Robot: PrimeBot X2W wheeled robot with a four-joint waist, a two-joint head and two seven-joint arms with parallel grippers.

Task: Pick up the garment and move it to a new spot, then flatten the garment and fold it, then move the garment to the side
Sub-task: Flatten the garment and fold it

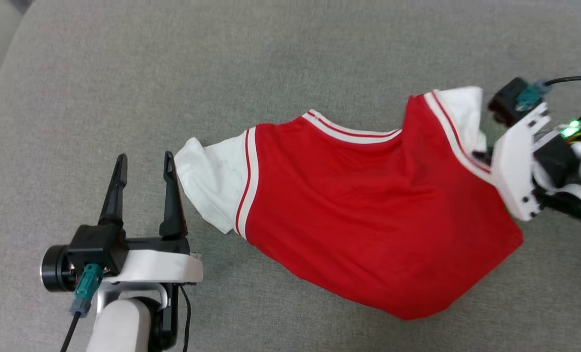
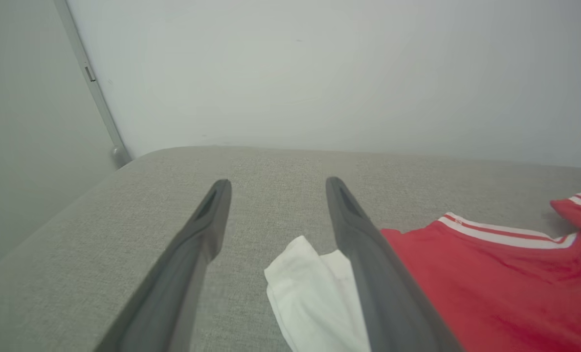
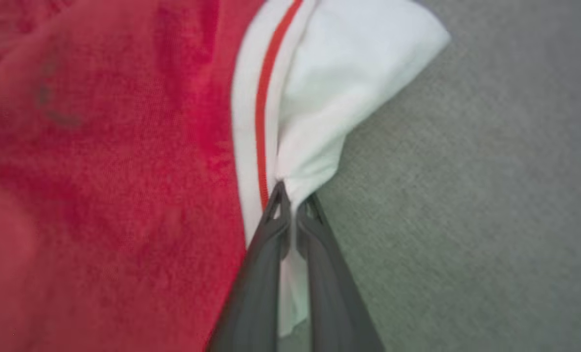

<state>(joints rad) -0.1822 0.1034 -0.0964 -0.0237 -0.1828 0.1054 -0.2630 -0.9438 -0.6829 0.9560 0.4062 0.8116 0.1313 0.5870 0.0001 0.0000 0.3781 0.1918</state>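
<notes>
I will grab the white sleeve tip [image 1: 192, 153] next with my left gripper, as it rises in a loose fold while the red body [image 1: 353, 205] lies spread out.
The garment [image 1: 364, 210], a red jersey with white sleeves and striped trim, lies spread and rumpled on the grey cushion, plain red side up. My right gripper [image 3: 294, 195] is shut on the white sleeve [image 3: 339, 98] at the garment's right end, pinching cloth between its fingertips; in the head view its fingers are hidden behind its white wrist [image 1: 515, 166]. My left gripper [image 1: 145, 164] stands open just left of the other white sleeve [image 1: 212, 186]. In the left wrist view that sleeve [image 2: 310, 293] lies between and below my open left gripper [image 2: 276, 188], whose right finger crosses over the cloth.
The grey fabric cushion [image 1: 173, 73] stretches far and left of the garment. Its rounded edge [image 2: 139, 161] meets a pale wall behind. A black cable [image 1: 574, 78] runs from my right wrist.
</notes>
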